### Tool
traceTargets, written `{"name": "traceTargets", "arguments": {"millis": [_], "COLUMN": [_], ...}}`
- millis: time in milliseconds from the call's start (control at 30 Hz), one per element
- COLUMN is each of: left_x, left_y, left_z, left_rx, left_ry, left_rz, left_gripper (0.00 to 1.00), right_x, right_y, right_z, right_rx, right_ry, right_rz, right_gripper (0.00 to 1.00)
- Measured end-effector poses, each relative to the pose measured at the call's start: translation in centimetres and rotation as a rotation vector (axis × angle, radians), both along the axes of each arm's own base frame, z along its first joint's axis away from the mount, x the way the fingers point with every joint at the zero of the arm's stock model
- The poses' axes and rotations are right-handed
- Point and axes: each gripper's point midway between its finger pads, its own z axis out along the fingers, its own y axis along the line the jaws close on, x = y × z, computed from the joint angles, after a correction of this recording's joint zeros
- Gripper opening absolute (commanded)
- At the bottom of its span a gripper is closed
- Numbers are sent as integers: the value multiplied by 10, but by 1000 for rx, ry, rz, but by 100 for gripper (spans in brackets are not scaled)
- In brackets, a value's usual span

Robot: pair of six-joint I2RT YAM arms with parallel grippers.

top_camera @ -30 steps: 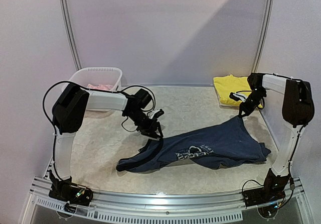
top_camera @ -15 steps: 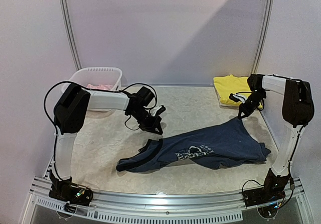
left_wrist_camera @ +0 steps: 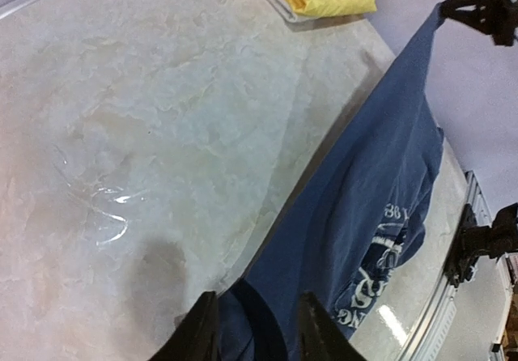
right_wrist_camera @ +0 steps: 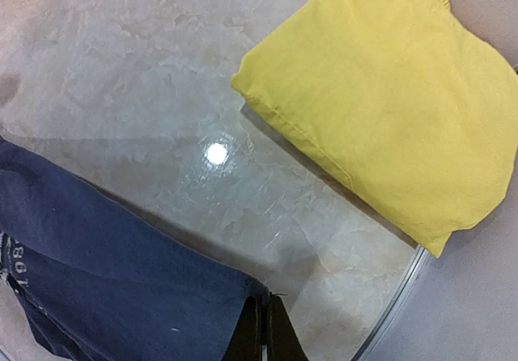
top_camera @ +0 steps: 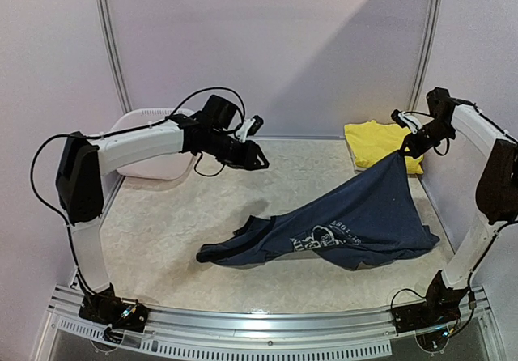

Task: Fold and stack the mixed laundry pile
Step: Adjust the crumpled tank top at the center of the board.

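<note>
The left gripper grabs the navy tank top by its bunched, dark-trimmed end [top_camera: 248,230] [left_wrist_camera: 248,303] next, opposite its corner in the right gripper, to stretch it for folding.
The navy tank top [top_camera: 348,223] with white print slopes up from the table to my right gripper [top_camera: 407,145], which is shut on its upper corner. In the right wrist view the fingers [right_wrist_camera: 263,329] pinch the navy cloth [right_wrist_camera: 105,272] above the tabletop. A folded yellow garment [top_camera: 374,141] lies at the back right, below and beyond that gripper [right_wrist_camera: 388,110]. My left gripper [top_camera: 259,159] hangs open in the air above the table's middle, apart from the cloth. Its wrist view shows nothing between the fingers [left_wrist_camera: 257,329], with the navy top [left_wrist_camera: 380,191] below.
A white basket [top_camera: 142,126] stands at the back left, partly behind my left arm. A straight metal rail [top_camera: 243,316] runs along the near side. The left end of the top [top_camera: 214,254] lies bunched on the table.
My left gripper has risen and moved back from the top's left end. My right gripper has lifted the top's corner higher and to the right, stretching the cloth into a slope.
</note>
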Motion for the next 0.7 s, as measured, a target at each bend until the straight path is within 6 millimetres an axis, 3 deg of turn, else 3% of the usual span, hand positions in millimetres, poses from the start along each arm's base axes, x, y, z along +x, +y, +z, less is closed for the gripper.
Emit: {"name": "traceTargets", "arguments": {"millis": [100, 200, 267, 333, 400, 500, 633, 700], "left_x": [0, -11, -22, -31, -37, -38, -43, -45], "left_y": [2, 11, 19, 24, 26, 23, 19, 17], "left_z": [-42, -100, -134, -154, -162, -160, -161, -160], "left_rx": [58, 142, 196, 230, 237, 220, 195, 179], "left_ry": [73, 191, 267, 319, 347, 354, 385, 393], "left_rz": [15, 22, 23, 21, 17, 6, -8, -19], "left_gripper": [44, 45, 46, 45, 40, 22, 0, 0], "right_x": [-2, -10, -13, -16, -20, -28, -28, -28], "right_y": [-5, -8, -8, -7, -6, -5, -5, -5], "right_z": [18, 31, 35, 31, 22, 8, 4, 3], "right_rx": [13, 16, 16, 18, 21, 26, 30, 31], "right_ry": [-57, -87, -94, -85, -63, -21, -11, -8], "right_rz": [-22, -37, -38, -36, -34, -35, -33, -33], "right_gripper": [0, 0, 0, 0, 0, 0, 0, 0]}}
